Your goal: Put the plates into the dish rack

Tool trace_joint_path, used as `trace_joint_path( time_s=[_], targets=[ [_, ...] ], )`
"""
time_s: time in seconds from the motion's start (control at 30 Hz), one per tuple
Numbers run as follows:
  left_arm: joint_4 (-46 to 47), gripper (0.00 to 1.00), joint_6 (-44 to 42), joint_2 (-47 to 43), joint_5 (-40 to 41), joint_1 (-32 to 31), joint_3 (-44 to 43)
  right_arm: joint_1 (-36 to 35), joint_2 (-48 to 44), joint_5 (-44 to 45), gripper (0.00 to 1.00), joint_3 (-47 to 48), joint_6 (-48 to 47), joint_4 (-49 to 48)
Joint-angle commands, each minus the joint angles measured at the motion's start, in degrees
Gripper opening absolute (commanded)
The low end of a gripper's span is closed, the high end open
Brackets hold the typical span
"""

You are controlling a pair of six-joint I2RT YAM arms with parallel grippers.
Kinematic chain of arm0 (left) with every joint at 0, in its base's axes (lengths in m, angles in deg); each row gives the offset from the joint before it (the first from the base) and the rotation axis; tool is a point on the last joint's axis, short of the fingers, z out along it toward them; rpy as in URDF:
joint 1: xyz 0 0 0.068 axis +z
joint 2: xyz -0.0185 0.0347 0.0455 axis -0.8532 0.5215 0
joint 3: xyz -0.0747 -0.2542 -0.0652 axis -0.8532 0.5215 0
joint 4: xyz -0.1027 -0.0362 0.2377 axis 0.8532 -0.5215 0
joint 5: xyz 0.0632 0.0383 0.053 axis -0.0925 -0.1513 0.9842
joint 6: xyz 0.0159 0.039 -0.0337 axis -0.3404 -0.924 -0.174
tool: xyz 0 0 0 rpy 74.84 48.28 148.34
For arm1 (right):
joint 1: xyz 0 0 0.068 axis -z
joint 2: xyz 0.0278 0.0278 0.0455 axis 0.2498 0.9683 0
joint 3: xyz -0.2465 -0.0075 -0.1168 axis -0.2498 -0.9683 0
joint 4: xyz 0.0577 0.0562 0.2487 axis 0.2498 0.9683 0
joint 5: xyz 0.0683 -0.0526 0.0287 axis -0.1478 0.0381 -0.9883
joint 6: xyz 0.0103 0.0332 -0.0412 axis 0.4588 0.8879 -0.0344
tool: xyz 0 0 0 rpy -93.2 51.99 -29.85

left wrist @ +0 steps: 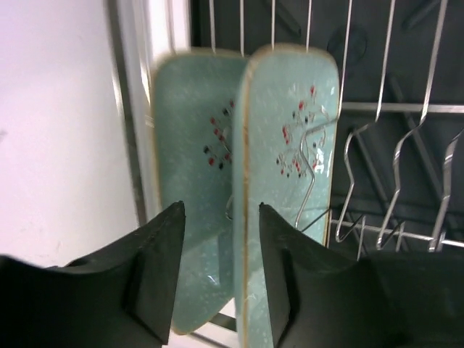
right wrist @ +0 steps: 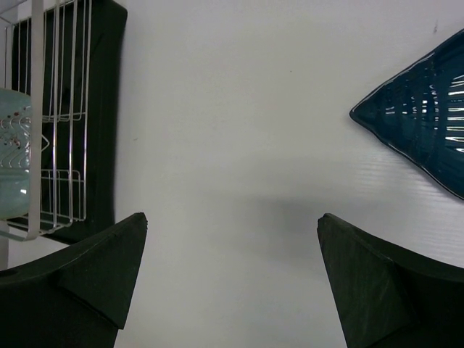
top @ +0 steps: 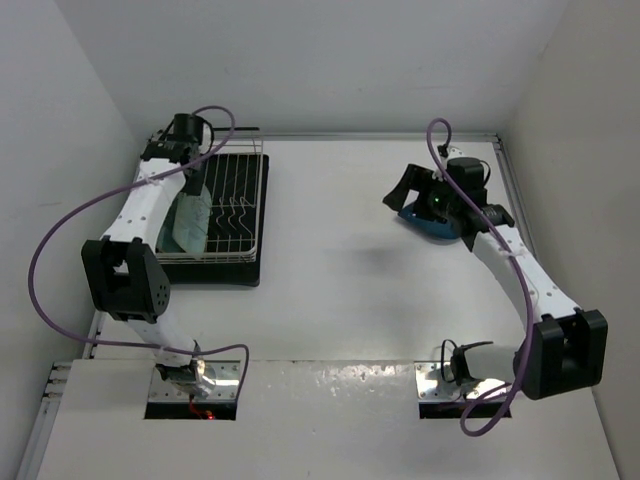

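I need to grab the blue dish's rim farthest from the rack point(top: 240, 190) with my right gripper next. The dish's side facing the rack then stays free for handover to my left gripper.
Two mint-green speckled plates stand on edge in the white wire dish rack point(top: 240, 190) at the far left; in the left wrist view one plate point(left wrist: 192, 123) is on the left and the other point(left wrist: 290, 116) beside it. My left gripper point(left wrist: 221, 206) is open; its jaws straddle the rim of the right-hand plate with gaps on both sides. It also shows in the top view point(top: 190, 185). The dark blue leaf-shaped dish point(top: 432, 230) lies flat on the table at the far right. My right gripper point(right wrist: 232, 217) is wide open and empty, just left of the dish point(right wrist: 428, 123).
The rack sits on a black drip tray point(top: 225, 272) close to the left wall point(top: 60, 150). Empty upright tines point(left wrist: 395, 167) fill the rack to the right of the plates. The rack's edge point(right wrist: 58, 109) shows at the left of the right wrist view.
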Motion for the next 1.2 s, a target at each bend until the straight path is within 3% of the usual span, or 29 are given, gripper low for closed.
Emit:
trace_joint_path(
  time_s=[0.0, 0.17, 0.2, 0.27, 0.3, 0.47, 0.87, 0.97, 1.07, 1.1, 1.17],
  targets=[
    [-1.04, 0.51, -0.34, -0.49, -1.09, 0.83, -6.15, 2.76, 0.51, -0.48, 1.0, -0.19, 0.26, 0.29],
    [-2.18, 0.76, -1.13, -1.62, -5.11, 0.31, -13.18, 9.8, 5.42, 3.2, 1.0, 0.69, 5.0, 7.04],
    [-2.18, 0.79, -1.13, -1.63, -6.09, 0.31, -13.19, 15.2, 6.91, 4.95, 1.0, 0.42, 5.88, 7.59],
    [-2.18, 0.82, -2.54, -2.42, -9.5, -1.18, -13.89, 18.14, 10.42, 5.23, 1.0, 0.07, 8.78, 7.51],
    [-2.18, 0.82, -3.5, -3.03, -10.4, -1.71, -13.89, 21.72, 11.48, 5.31, 1.0, -0.28, 10.18, 7.16],
    [-2.18, 0.82, -5.26, -3.56, -11.2, -5.49, -11.88, 25.09, 21.15, 8.12, 1.0, 3.58, 11.24, 7.33],
    [-2.7, 0.82, -7.02, -2.51, -11.72, -7.17, -11.87, 26.85, 38.56, 5.14, 0.79, 7.36, 17.93, -5.67],
    [-2.71, 0.82, -7.02, -2.51, -12.87, -7.69, -11.87, 26.85, 41.2, 4.61, 0.61, 9.03, 17.66, -4.28],
    [-3.32, 0.83, -7.64, -1.98, -14.27, -8.22, -12.4, 27.03, 41.73, 4.26, 0.33, 7.72, 17.93, -5.67],
    [-3.85, 0.83, -8.16, -1.98, -14.79, -8.83, -12.4, 26.94, 41.9, 3.83, 0.18, 7.63, 17.75, -6.11],
    [-3.85, 0.84, -8.17, -1.37, -15.85, -9.44, -12.92, 26.85, 42.17, 2.33, 0.03, 7.8, 16.0, -6.29]
  ],
)
